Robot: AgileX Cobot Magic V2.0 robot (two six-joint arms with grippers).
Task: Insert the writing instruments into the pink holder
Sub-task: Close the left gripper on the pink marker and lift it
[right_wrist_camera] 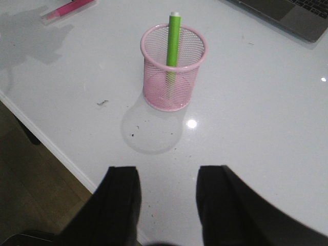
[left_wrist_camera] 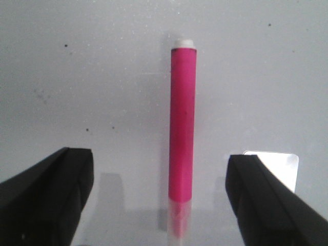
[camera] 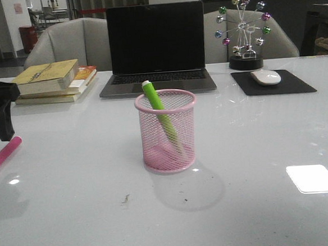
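My left gripper's fingers hover above the magenta marker in the front view and would miss it, so it moves lower next before it closes.
The pink mesh holder stands mid-table, also seen in the right wrist view as the holder. The lime green marker leans inside it, white end up, and shows there too as the green marker. The magenta marker lies flat at the table's left edge. My left gripper hangs open right above it, the magenta marker lying on the table below the wide-apart fingers without touching them. My right gripper is open and empty near the table's front edge, apart from the holder; it is out of the front view.
A laptop stands at the back centre. A stack of books lies back left. A mouse on a black pad and a small ferris-wheel ornament are back right. The table's front edge runs near my right gripper.
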